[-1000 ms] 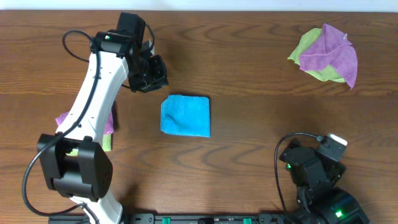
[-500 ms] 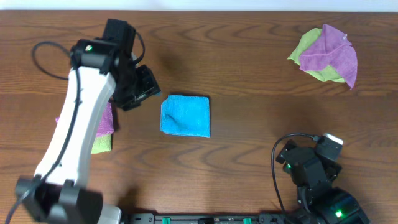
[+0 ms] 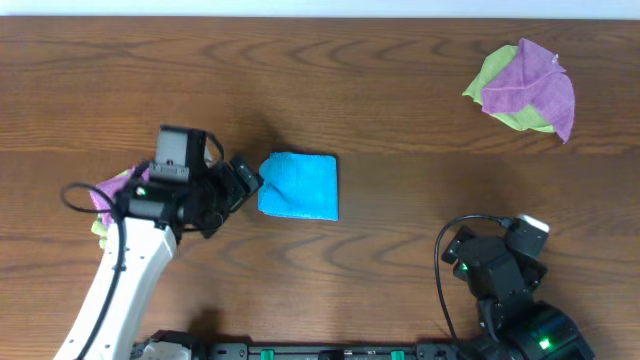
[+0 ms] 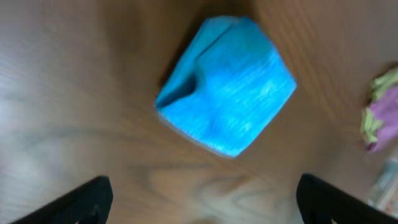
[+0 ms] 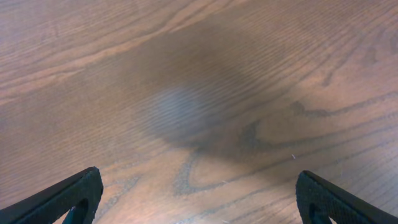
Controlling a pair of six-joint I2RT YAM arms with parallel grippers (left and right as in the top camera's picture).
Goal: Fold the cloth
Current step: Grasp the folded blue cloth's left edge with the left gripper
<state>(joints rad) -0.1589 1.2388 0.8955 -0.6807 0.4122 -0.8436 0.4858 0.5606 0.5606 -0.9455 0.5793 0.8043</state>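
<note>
The blue cloth should lie folded on the purple and green cloth, so my left gripper must next grab its puckered corner, layers together.
The bright blue cloth (image 3: 298,186) lies folded into a small rectangle on the wooden table, left of centre. In the left wrist view the cloth (image 4: 227,84) is blurred and shows a small pucker near one corner. My left gripper (image 3: 240,185) sits just off its left edge, open; its dark fingertips (image 4: 74,202) stand wide apart over bare wood, short of the cloth. My right gripper (image 3: 478,262) rests at the front right, far from the cloth, and in the right wrist view the gripper (image 5: 199,202) is open over bare table.
A purple and lime-green cloth pile (image 3: 525,85) lies at the back right. Another purple and green cloth (image 3: 105,195) lies partly under my left arm, and the back-right pile (image 4: 379,112) shows at the right edge of the left wrist view.
My left arm has swung from behind and left of the cloth toward the front, lowering to the cloth's left edge, and its gripper has opened. The cloth and right arm stayed put.
</note>
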